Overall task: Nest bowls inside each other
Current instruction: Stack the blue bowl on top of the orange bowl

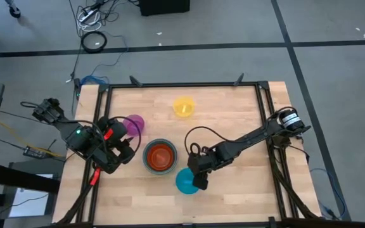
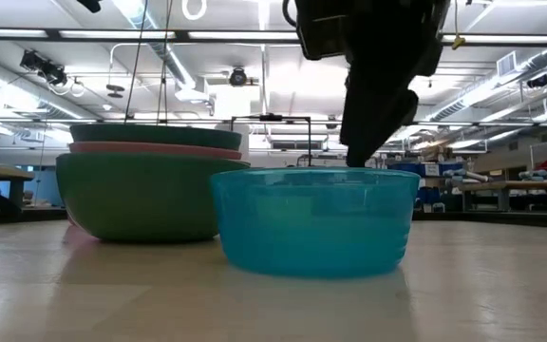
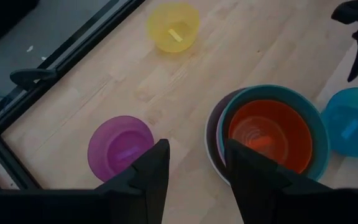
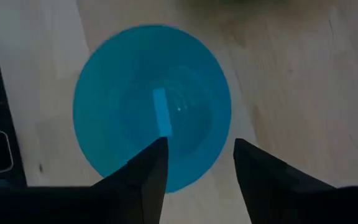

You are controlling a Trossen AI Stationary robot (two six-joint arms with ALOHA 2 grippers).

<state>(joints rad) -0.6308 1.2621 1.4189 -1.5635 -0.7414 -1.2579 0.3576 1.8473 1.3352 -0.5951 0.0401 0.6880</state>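
Observation:
Next, my right gripper grips the blue bowl by its rim (image 4: pixel 209 163) to nest it inside the orange bowl.
A blue bowl (image 1: pixel 184 182) (image 4: pixel 148 106) stands on its base near the table's front edge. My right gripper (image 4: pixel 197 155) (image 1: pixel 198 179) hangs open over the bowl's right rim, pointing steeply down. Just left of it is a nested stack (image 1: pixel 160 156) with a green bowl (image 2: pixel 141 195) outermost and an orange bowl (image 3: pixel 269 134) innermost. A purple bowl (image 1: pixel 134 123) (image 3: pixel 120 146) and a yellow bowl (image 1: pixel 184 106) (image 3: pixel 173 26) stand alone farther back. My left gripper (image 3: pixel 194 168) (image 1: pixel 122 144) waits open above the wood between the purple bowl and the stack. My right gripper stands at the blue bowl's rim (image 2: pixel 359 171), coming from above. One fingertip (image 4: pixel 157 149) is over the bowl's inside and the other (image 4: pixel 241 149) is at its edge. Whether either finger touches the rim, I cannot tell.
A black frame rail (image 1: pixel 258 88) runs around the tabletop, with clamps at the far edge. Bare wood (image 1: pixel 246 190) lies to the right of the blue bowl and along the front.

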